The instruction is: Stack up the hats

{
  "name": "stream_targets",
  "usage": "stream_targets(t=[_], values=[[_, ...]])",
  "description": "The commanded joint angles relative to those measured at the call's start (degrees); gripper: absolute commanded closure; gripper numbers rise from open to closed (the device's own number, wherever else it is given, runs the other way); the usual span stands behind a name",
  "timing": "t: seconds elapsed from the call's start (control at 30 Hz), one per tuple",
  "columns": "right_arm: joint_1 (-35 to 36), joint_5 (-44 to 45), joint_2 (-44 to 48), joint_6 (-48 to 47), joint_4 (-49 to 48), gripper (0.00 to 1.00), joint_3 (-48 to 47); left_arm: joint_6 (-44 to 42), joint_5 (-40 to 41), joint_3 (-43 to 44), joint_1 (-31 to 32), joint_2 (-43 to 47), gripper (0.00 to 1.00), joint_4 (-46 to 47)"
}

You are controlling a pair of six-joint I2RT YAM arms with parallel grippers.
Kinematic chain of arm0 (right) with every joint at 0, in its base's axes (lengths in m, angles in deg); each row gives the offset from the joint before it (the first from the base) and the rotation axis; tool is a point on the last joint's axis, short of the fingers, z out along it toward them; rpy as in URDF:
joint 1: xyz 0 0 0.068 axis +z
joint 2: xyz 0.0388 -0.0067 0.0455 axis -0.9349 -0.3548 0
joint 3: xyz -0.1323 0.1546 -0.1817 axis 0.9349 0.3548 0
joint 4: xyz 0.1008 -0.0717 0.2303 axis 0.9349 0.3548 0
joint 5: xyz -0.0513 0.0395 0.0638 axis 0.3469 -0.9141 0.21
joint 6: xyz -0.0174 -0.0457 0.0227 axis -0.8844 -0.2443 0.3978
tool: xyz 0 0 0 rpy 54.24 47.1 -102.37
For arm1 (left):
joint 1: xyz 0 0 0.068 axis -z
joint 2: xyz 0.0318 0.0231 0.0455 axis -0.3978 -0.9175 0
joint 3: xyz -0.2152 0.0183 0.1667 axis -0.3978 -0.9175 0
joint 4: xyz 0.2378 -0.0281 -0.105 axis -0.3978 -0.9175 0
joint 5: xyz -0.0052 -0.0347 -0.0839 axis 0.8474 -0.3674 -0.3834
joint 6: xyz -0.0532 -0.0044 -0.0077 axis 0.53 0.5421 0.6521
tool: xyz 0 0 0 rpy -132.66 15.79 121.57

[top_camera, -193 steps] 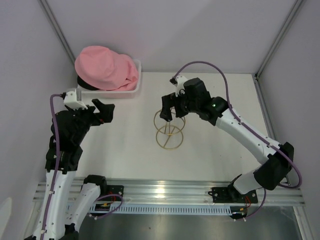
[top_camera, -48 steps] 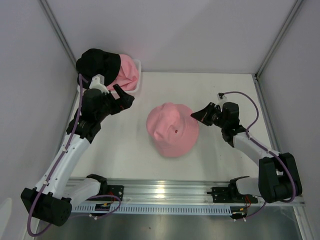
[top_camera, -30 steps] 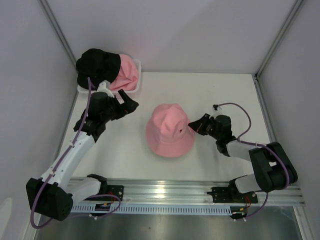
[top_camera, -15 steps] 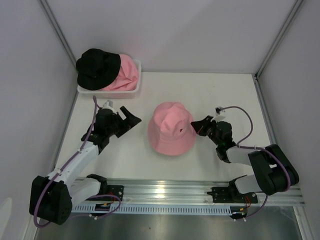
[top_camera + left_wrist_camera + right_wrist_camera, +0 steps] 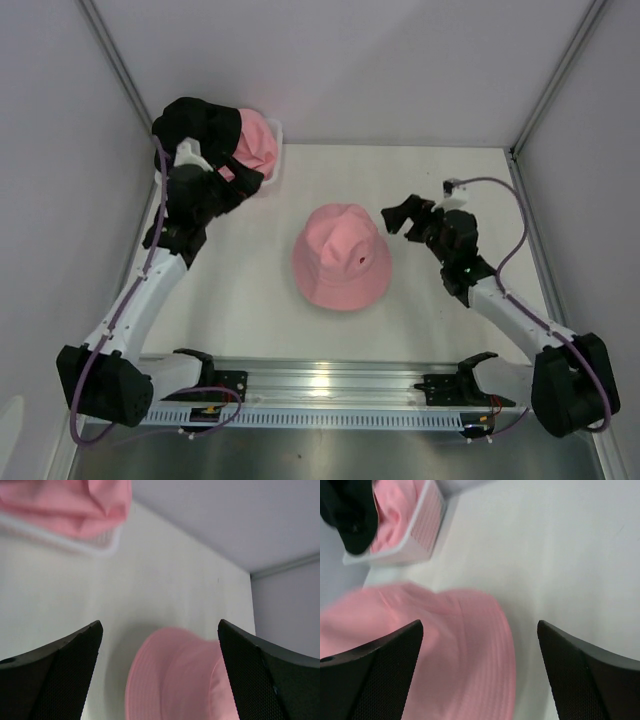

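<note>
The left gripper grabs the black hat by its top [image 5: 198, 123] next, so the black hat's edge stays free to stack over the middle pink hat.
One pink hat [image 5: 342, 258] sits crown up in the middle of the table; it also shows in the left wrist view [image 5: 185, 680] and the right wrist view [image 5: 420, 645]. A black hat [image 5: 200, 125] and a second pink hat [image 5: 258, 145] lie on the white basket [image 5: 272, 170] at the back left. My left gripper [image 5: 240, 183] is open and empty, beside the basket and left of the middle hat. My right gripper [image 5: 400, 215] is open and empty, just right of that hat's brim, not touching it. No beige hat is in view.
The basket's mesh wall shows in the right wrist view [image 5: 425, 535] with the black hat [image 5: 350, 510] over its left end. Metal frame posts and grey walls close in the table on the left, back and right.
The pink hat went from the basket to the middle, over the ring stand. Since half a second ago, my left gripper has risen back toward the basket and my right gripper has drawn away from the brim.
</note>
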Motion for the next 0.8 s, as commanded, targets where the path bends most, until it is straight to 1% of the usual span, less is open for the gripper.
stream_targets(t=[0.0, 0.03, 0.07, 0.1, 0.13, 0.2, 0.23, 0.27, 0.3, 0.33, 0.37, 0.4, 0.47, 0.5, 0.57, 0.6, 0.63, 0.77], values=[[-3.68, 9.44, 5.76, -5.89, 20.61, 0.01, -12.37, -8.91, 7.90, 11.60, -4.12, -2.48, 0.00, -1.17], [-5.44, 9.38, 6.46, -6.15, 27.00, 0.00, -14.31, -9.88, 7.99, 17.10, -5.18, -4.48, 0.00, -2.48], [-7.37, 8.77, 6.99, -6.59, 29.15, 0.01, -17.20, -11.45, 7.99, 18.72, -6.24, -5.46, 0.00, -3.10], [-9.30, 6.33, 8.21, -6.77, 30.48, 0.01, -18.10, -12.69, 8.17, 20.48, -8.08, -6.69, 0.01, -3.28], [-12.98, 4.74, 8.92, -6.95, 31.79, 0.01, -18.80, -14.00, 10.69, 26.15, -8.97, -9.92, 0.00, -4.94], [-15.55, 1.49, 10.06, -7.74, 31.20, 0.00, -19.34, -18.13, 12.55, 30.32, -11.08, -14.15, 0.01, -6.97], [-16.78, 1.12, 11.11, -8.00, 29.89, 0.00, -19.25, -20.67, 12.74, 35.56, -11.87, -16.87, 0.01, -10.63], [-17.05, 1.12, 11.38, -8.26, 29.18, 0.01, -18.99, -21.74, 12.22, 41.53, -12.75, -22.73, 0.00, -12.84], [-17.32, 0.77, 11.47, -8.61, 28.74, 0.01, -19.07, -22.62, 12.12, 47.50, -14.58, -25.74, 0.00, -14.78], [-17.32, 0.42, 11.39, -8.79, 27.86, 0.01, -19.16, -23.94, 12.04, 50.35, -15.21, -28.56, 0.01, -16.45], [-17.41, 0.15, 11.13, -8.79, 27.59, 0.00, -19.34, -24.64, 11.43, 55.42, -16.08, -34.24, 0.01, -18.90], [-17.41, -0.55, 10.78, -8.71, 27.33, 0.01, -19.86, -25.35, 10.64, 60.96, -16.35, -37.17, 0.00, -20.15], [-17.41, -1.08, 9.02, -8.18, 27.24, 0.01, -20.83, -29.37, 8.88, 66.61, -16.53, -42.97, 0.00, -23.73], [-17.41, -1.43, 8.40, -8.18, 27.24, 0.00, -21.70, -30.27, 9.04, 75.25, -16.53, -48.83, 0.00, -25.41], [-17.50, -1.26, 6.65, -8.35, 26.71, 0.00, -22.24, -33.59, 9.92, 81.72, -16.53, -53.70, 0.01, -27.18], [-17.41, -1.00, 6.12, -8.44, 26.54, 0.01, -22.41, -34.75, 10.27, 83.15, -16.53, -56.60, 0.00, -26.49], [-17.41, -0.99, 4.90, -8.62, 26.36, 0.01, -23.02, -36.93, 10.02, 82.99, -16.45, -57.41, 0.00, -25.53], [-17.50, -2.13, 1.12, -8.97, 27.67, 0.01, -25.92, -39.33, 7.20, 79.82, -16.53, -59.61, 0.01, -19.99]])
